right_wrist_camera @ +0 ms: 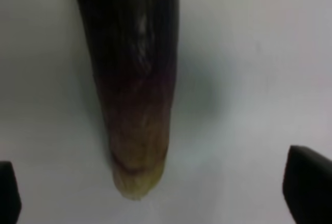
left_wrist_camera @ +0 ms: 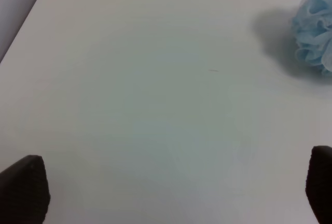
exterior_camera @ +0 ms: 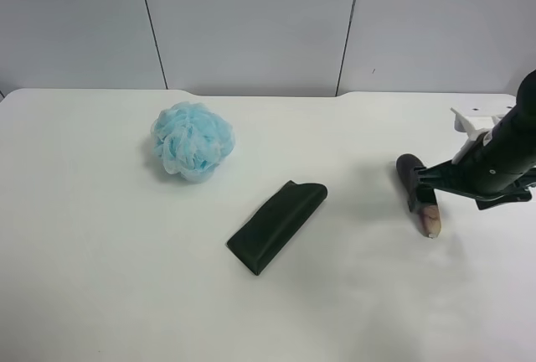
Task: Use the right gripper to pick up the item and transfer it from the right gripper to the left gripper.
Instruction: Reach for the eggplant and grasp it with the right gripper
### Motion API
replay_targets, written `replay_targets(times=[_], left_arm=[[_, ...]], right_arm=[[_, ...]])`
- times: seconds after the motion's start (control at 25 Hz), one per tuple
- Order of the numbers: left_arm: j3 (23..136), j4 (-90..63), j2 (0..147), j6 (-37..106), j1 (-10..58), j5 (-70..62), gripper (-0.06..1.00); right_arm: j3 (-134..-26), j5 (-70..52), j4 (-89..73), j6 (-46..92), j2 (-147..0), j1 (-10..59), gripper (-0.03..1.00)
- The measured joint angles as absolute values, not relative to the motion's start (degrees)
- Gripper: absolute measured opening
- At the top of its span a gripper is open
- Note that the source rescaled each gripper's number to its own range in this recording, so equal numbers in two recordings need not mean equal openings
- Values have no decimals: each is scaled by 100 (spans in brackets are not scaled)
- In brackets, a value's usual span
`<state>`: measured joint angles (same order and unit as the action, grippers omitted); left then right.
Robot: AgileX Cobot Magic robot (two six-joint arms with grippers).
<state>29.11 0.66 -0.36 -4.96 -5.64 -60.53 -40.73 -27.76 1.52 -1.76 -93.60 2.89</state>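
The eggplant's dark rounded end should stay free for my left gripper, so my right gripper should next grab the eggplant by its middle toward the pale tip.
The eggplant lies on the white table at the exterior high view's right, its pale tip towards the front. My right gripper is down over its pale tip end, jaws open on either side. In the right wrist view the eggplant runs between the two widely spread fingertips, and I see no contact with them. My left gripper is open and empty above bare table. The left arm is out of the exterior high view.
A dark green folded cloth lies mid-table. A light blue mesh pouf sits behind it to the left and shows at the edge of the left wrist view. A grey panelled wall stands behind the table.
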Motion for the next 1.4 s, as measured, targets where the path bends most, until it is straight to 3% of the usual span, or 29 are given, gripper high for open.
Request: replay_targets(times=[0.8, 0.92, 1.28, 1.4], left_arm=[[2911, 66, -36, -496, -564, -6053, 100], [2911, 66, -36, -496, -564, -6053, 100], [2911, 66, -36, -496, -564, -6053, 100], [2911, 66, -36, -496, -564, -6053, 100]], right_arm=[[-4084, -2215, 0, -46, -10291, 289, 96], [-4084, -2210, 0, -46, -10304, 289, 81], [-4084, -2210, 0, -46, -10304, 289, 0], [-4084, -2210, 0, -46, -10304, 289, 0]])
